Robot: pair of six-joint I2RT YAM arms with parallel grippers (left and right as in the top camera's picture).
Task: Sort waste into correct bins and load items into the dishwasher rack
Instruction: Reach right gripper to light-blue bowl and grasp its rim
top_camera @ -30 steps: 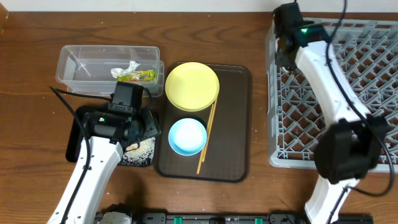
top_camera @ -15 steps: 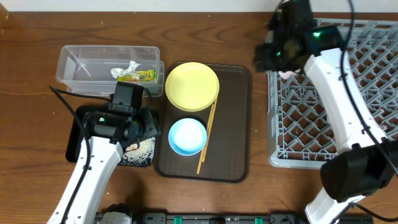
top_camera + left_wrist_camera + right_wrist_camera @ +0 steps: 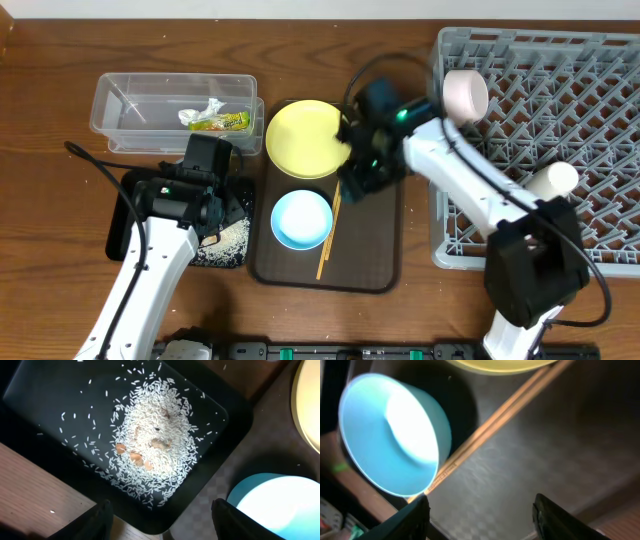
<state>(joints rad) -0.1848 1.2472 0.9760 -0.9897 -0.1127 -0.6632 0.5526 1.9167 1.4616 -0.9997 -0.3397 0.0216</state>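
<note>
I should next grab the light blue bowl [image 3: 300,218] with my right gripper by its rim on the chopsticks side; its base stays free to load tilted into the rack.
My left gripper [image 3: 222,205] [image 3: 160,525] is open and empty over the black tray [image 3: 124,226] [image 3: 50,405], which holds rice scraps [image 3: 233,238] [image 3: 155,450]. My right gripper [image 3: 352,185] [image 3: 480,520] is open and empty, low over the brown tray beside the chopsticks [image 3: 332,225] [image 3: 505,415] and the light blue bowl [image 3: 300,218] [image 3: 390,455]. The yellow plate [image 3: 305,138] lies just behind. The clear tub [image 3: 150,105] holds the tissue [image 3: 205,108] and the wrapper [image 3: 222,123]. The pink bowl [image 3: 465,92] and the white cup [image 3: 553,180] rest in the grey rack [image 3: 436,200].
The dark brown serving tray [image 3: 375,240] [image 3: 545,450] carries the plate, bowl and chopsticks between the bins and the rack. The blue bowl [image 3: 280,505] and the plate's edge [image 3: 310,405] show in the left wrist view. Bare wooden table lies in front and behind.
My right arm has swung from the rack's back left corner to the brown tray, leaving the pink bowl in the rack. The left arm has barely moved.
</note>
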